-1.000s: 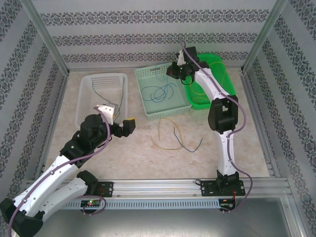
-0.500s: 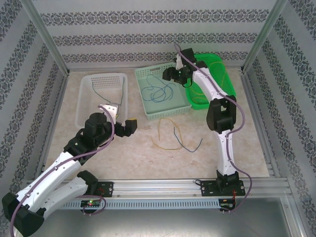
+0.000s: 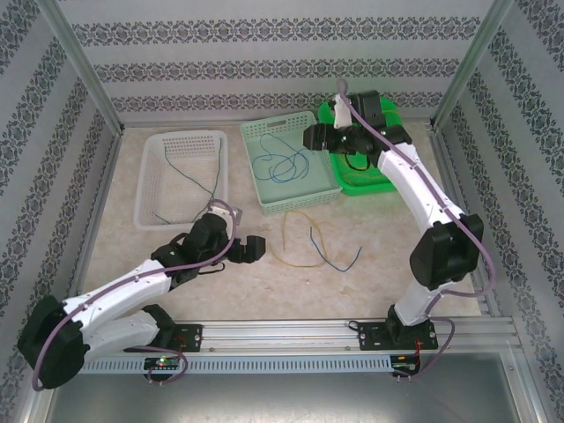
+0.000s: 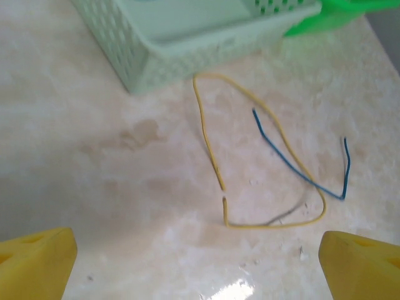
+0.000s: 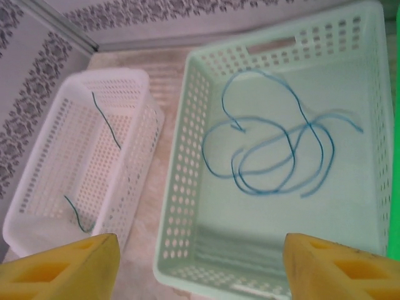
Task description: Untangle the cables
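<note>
My left gripper grabs the yellow cable by its near end next, free of the crossing, so that my right gripper gets to untangle the blue cable.
A yellow cable lies looped on the table, with a short blue cable crossing its right side. My left gripper is open just left of them. From the left wrist, the yellow loop and the blue cable lie ahead of the open left gripper, nothing between its fingers. Curled blue cables rest in the mint basket. My right gripper hovers open and empty over that basket's right rim. A dark green cable lies in the white basket.
A green basket stands right of the mint one, partly under my right arm. The white basket sits at the left. Patterned walls and metal posts close in the table on three sides. Bare table lies in front of the baskets.
My right gripper has opened above the mint basket, and its arm's elbow has swung right. My left arm has moved right and nearer, up to the yellow loop.
</note>
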